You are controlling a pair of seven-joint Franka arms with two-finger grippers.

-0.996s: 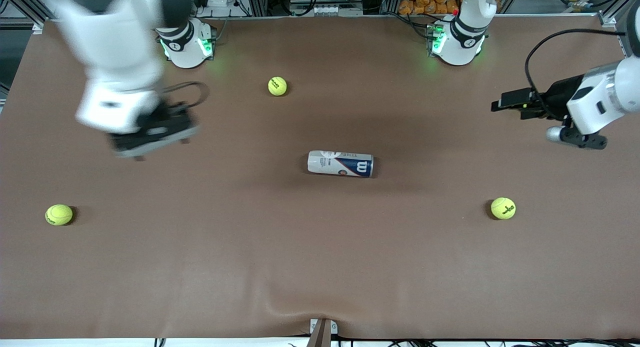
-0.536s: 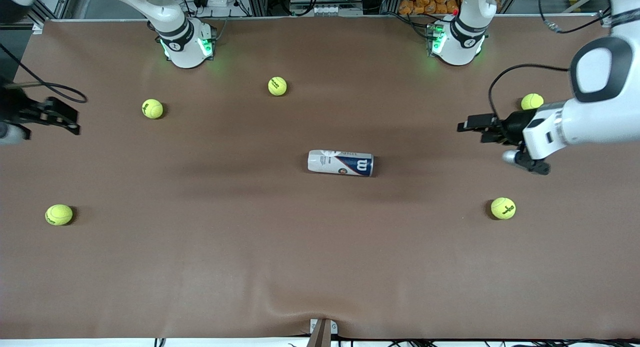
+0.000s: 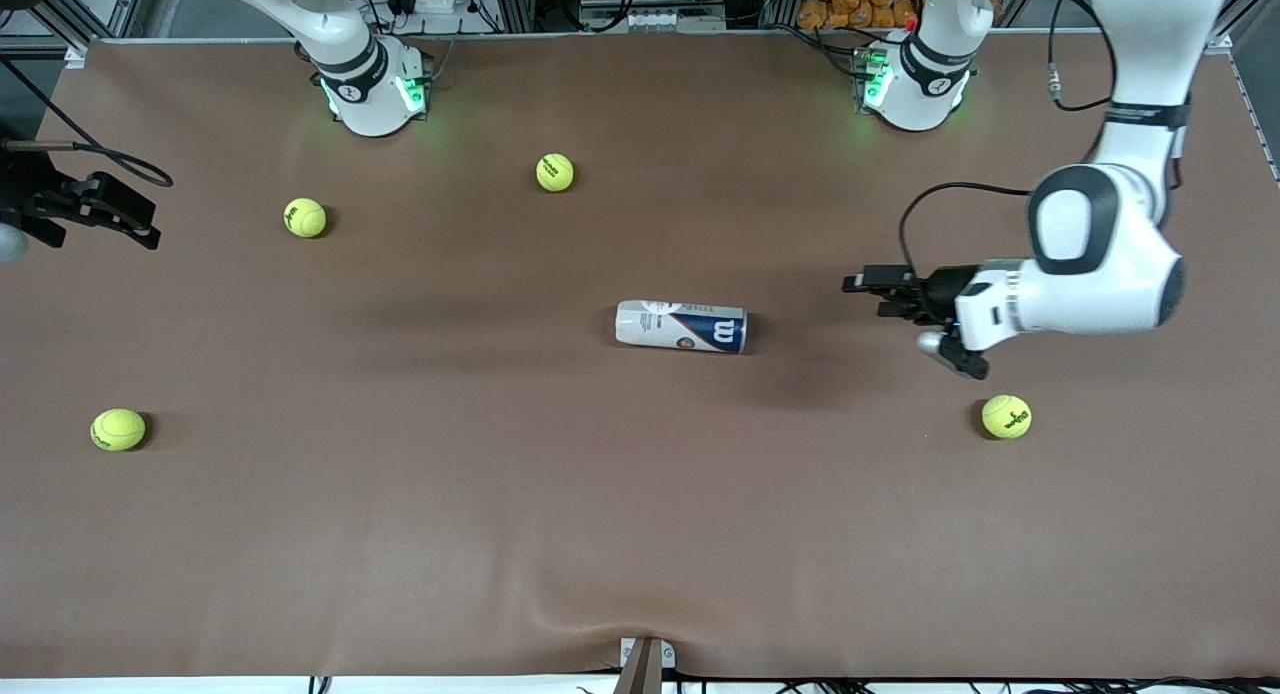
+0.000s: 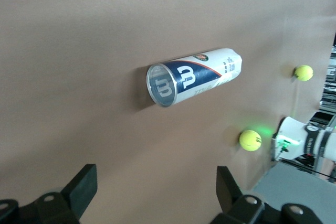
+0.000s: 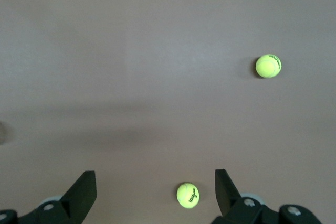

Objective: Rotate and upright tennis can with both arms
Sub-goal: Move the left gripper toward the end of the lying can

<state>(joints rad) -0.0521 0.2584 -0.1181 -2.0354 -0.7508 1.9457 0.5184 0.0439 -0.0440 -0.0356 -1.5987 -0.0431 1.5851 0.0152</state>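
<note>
The tennis can's white end (image 3: 624, 322) has to stay free for uprighting, so my left gripper next needs to grab the can by its blue end's rim (image 3: 744, 332).
The tennis can (image 3: 681, 326) lies on its side at the middle of the brown table, its dark blue end with the white W logo toward the left arm's end. In the left wrist view the can (image 4: 194, 76) shows its round end cap. My left gripper (image 3: 868, 290) is open and empty in the air, apart from the can's blue end and pointing at it; its fingers stand wide apart in its wrist view (image 4: 156, 188). My right gripper (image 3: 135, 214) is open and empty (image 5: 155, 191) over the table's edge at the right arm's end.
Several tennis balls lie loose: one (image 3: 1006, 416) near the left gripper, one (image 3: 555, 172) and one (image 3: 305, 217) near the right arm's base (image 3: 372, 89), one (image 3: 118, 429) at the right arm's end. The right wrist view shows two balls (image 5: 188, 195) (image 5: 268, 66).
My left gripper has moved steadily toward the can's blue end. My right arm swung away to the table's edge at its end, uncovering a ball. The can has not moved.
</note>
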